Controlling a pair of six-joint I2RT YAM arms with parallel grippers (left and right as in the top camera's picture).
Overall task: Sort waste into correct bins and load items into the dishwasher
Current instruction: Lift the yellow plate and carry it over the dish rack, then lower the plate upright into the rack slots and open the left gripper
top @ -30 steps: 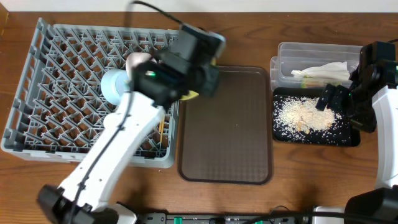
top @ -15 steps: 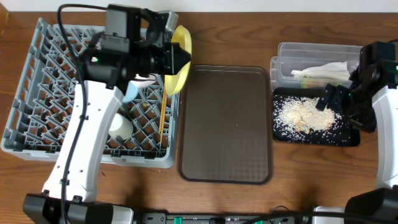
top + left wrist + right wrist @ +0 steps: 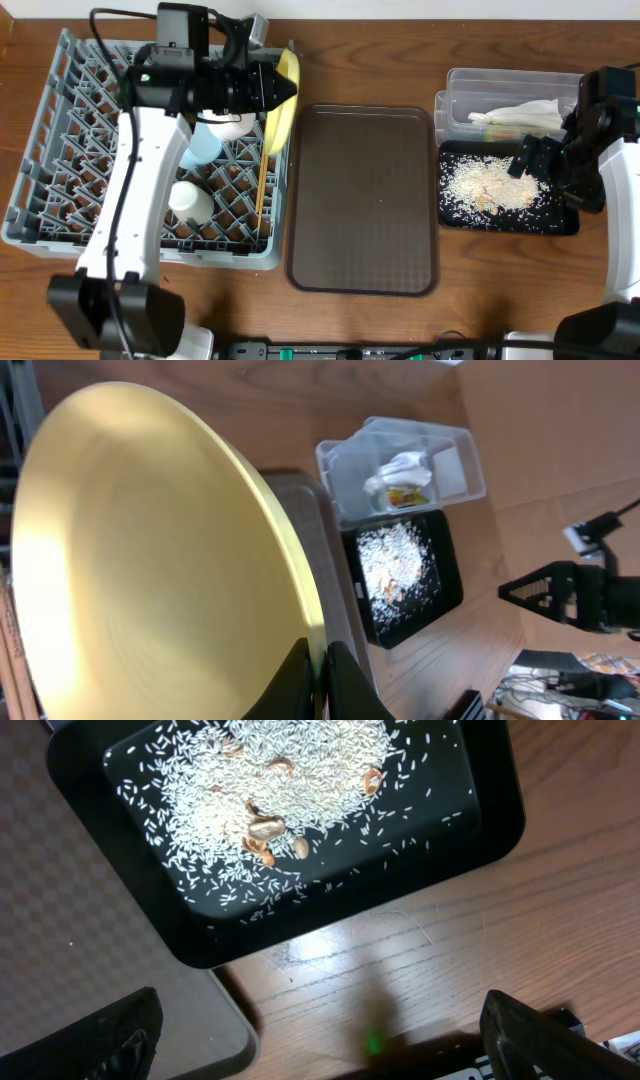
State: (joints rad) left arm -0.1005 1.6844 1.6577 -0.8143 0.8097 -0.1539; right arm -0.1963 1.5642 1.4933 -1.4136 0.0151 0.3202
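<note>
I should keep the yellow plate in my left gripper until it's lower, as it hangs above the rack and would now drop loosely at the rack's edge.
My left gripper is shut on the rim of the yellow plate, holding it on edge over the right side of the grey dish rack. The plate fills the left wrist view, with the jaws pinching its rim. In the rack lie a light blue bowl, a white bowl, a small white cup and chopsticks. The clear tub holds the napkin and sachet. The black tray holds rice. My right gripper is open and empty above it.
The brown serving tray lies between the rack and the bins with nothing on it. The right arm stands at the table's right edge. Bare wood shows in front of the black tray.
My left arm has swung from above the brown tray back over the rack. The yellow plate has turned more upright and shifted slightly left over the rack's right side. The right arm has not moved.
</note>
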